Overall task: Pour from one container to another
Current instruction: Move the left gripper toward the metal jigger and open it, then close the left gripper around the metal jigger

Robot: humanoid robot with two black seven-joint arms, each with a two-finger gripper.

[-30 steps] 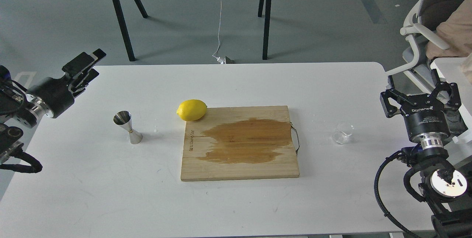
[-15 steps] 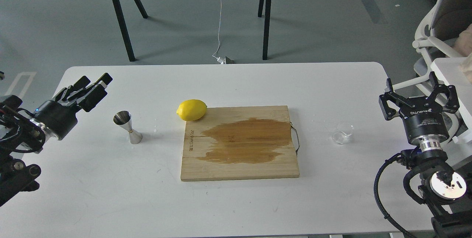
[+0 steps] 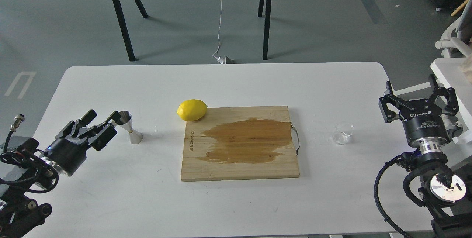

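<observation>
My left gripper is to grab the steel jigger by its narrow waist [image 3: 130, 130] next, so it can pour into another container [image 3: 343, 133].
The shiny steel jigger [image 3: 129, 127] stands upright on the white table [image 3: 236, 79], left of the board. My left gripper [image 3: 101, 123] hovers just left of it, open, its fingertips close to the jigger's top cone but holding nothing. The small clear glass cup [image 3: 342, 134] stands on the table right of the board; whether it holds liquid I cannot tell. My right gripper [image 3: 416, 92] stands open to the right of the cup, a hand's width away, with nothing between its fingers.
A wooden cutting board [image 3: 239, 164] with a large wet stain lies mid-table, a wire handle on its right side. A yellow lemon [image 3: 191, 109] rests at its back left corner. A second white table [image 3: 448, 72] is at the far right.
My left gripper has swung down and toward me from the table's left edge, ending beside the jigger. The right gripper has barely moved. The chair at the right has moved away.
</observation>
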